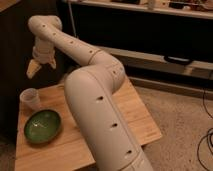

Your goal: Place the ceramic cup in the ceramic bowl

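My gripper grabs the ceramic cup by its rim (pixel 31 91) next, and then the cup should go into the green ceramic bowl.
The ceramic cup (pixel 30 98), small and pale, stands upright near the left edge of the wooden table (pixel 135 117). The ceramic bowl (pixel 43 125), wide and green with a darker rim, sits just in front of the cup, empty. My gripper (pixel 42 67) hangs above and slightly behind the cup, fingers pointing down. It is open and holds nothing. A clear gap separates it from the cup's rim.
My large white arm (pixel 100 110) crosses the middle of the table and hides what lies behind it. Dark shelving (pixel 150 30) stands behind the table. Cables (pixel 205 145) lie on the floor at right.
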Available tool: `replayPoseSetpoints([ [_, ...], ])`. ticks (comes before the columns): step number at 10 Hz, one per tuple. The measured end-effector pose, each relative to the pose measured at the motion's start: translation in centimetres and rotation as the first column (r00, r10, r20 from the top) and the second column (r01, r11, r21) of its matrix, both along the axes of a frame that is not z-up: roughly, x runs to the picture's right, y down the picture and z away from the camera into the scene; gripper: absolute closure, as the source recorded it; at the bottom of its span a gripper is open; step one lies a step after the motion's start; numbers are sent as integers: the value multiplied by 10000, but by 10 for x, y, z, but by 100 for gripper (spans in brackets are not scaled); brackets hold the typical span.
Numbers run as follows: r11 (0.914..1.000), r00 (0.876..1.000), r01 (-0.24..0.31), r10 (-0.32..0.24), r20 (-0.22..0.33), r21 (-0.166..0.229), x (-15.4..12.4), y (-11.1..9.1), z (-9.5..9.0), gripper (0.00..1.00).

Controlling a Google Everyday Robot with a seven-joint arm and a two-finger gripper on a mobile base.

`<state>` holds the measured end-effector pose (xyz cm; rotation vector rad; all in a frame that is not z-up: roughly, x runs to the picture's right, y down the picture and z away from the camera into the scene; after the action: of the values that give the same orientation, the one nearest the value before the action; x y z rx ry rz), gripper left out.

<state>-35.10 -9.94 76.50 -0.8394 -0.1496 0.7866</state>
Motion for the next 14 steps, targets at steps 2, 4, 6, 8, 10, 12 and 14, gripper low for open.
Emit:
replayPoseSetpoints([
  [2, 9996, 9992, -270, 273, 293, -116, -9, 9, 11, 20],
  [4, 9991, 9987, -400, 405, 321, -148, -4, 26, 23, 20],
  [6, 9988, 9985, -479, 482, 242, -121, -1, 48, 38, 20],
  [8, 9981, 9977, -574, 581, 354, -203, -6, 59, 46, 20],
  [10, 9961, 9947, -828, 845, 591, -308, -11, 61, 51, 20],
  [12, 9941, 9922, -1027, 1048, 677, -350, -22, 64, 56, 20],
  [14, 9903, 9891, -1344, 1362, 564, -352, -27, 66, 65, 20],
])
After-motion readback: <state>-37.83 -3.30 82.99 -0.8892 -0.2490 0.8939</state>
